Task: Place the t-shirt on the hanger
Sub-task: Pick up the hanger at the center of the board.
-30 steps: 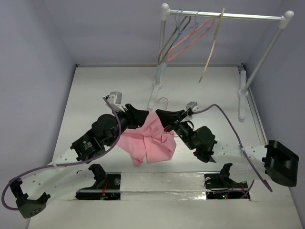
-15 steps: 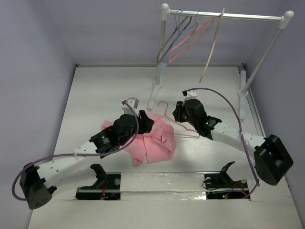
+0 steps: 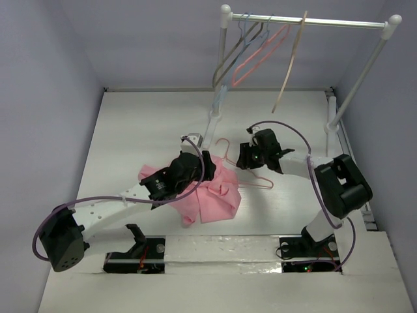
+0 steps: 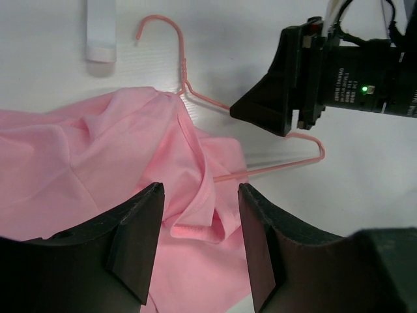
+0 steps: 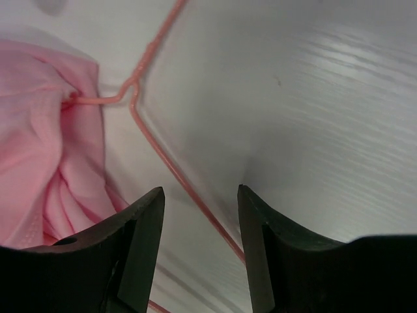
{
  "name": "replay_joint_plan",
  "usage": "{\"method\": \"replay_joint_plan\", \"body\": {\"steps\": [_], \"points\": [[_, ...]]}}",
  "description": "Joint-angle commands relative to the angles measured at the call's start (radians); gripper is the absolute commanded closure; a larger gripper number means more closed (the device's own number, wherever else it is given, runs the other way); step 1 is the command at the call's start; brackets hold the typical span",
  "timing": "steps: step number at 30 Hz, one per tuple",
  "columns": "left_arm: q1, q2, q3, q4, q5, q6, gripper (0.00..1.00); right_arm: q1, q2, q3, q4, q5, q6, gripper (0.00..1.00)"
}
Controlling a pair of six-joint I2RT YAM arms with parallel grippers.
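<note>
I should next grab the hanger with my right gripper by its bare wire arm. The hanger's hook and tucked arm then stay free for putting on the t-shirt.
The light pink t-shirt lies crumpled on the white table near the front middle. The salmon-pink hanger lies flat, its hook pointing away. One shoulder is tucked inside the t-shirt's neck; the other arm and the bar's end stick out to the right. My left gripper hangs open just above a folded hem, its jaws either side of the fold. My right gripper is open low over the table, and the hanger's bare wire arm runs between its fingers untouched.
A white clothes rack stands at the back with a tan wooden hanger, blue and grey wire hangers and another pink one. Its feet rest on the table behind the hanger.
My right gripper has opened and come down to the hanger lying on the table. The left arm has swung forward and lowered over the t-shirt.
</note>
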Motion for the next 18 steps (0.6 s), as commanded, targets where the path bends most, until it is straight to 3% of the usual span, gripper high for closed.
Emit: {"method": "replay_joint_plan", "body": {"steps": [1,3,6,12,15,17,18], "points": [[0.01,-0.018,0.0,0.076,0.01,0.024,0.54,0.006,0.067,0.07,0.025,-0.111,-0.077,0.45],[0.01,-0.025,-0.005,0.071,0.016,0.027,0.54,0.006,0.104,0.101,0.01,-0.166,-0.112,0.47],[0.03,-0.045,-0.02,0.074,0.024,0.029,0.54,0.006,0.158,0.098,0.008,-0.278,-0.129,0.62],[0.041,-0.069,-0.037,0.079,0.053,0.03,0.55,0.006,0.173,0.038,0.097,-0.401,-0.109,0.67],[0.041,-0.075,-0.041,0.076,0.054,0.03,0.55,0.006,0.176,0.02,0.131,-0.421,-0.092,0.79],[0.05,-0.081,-0.055,0.073,0.048,0.027,0.55,0.006,0.163,0.0,0.192,-0.412,-0.08,0.98],[0.05,-0.081,-0.055,0.071,0.048,0.026,0.55,0.006,0.163,-0.017,0.192,-0.412,-0.069,0.99]]}}
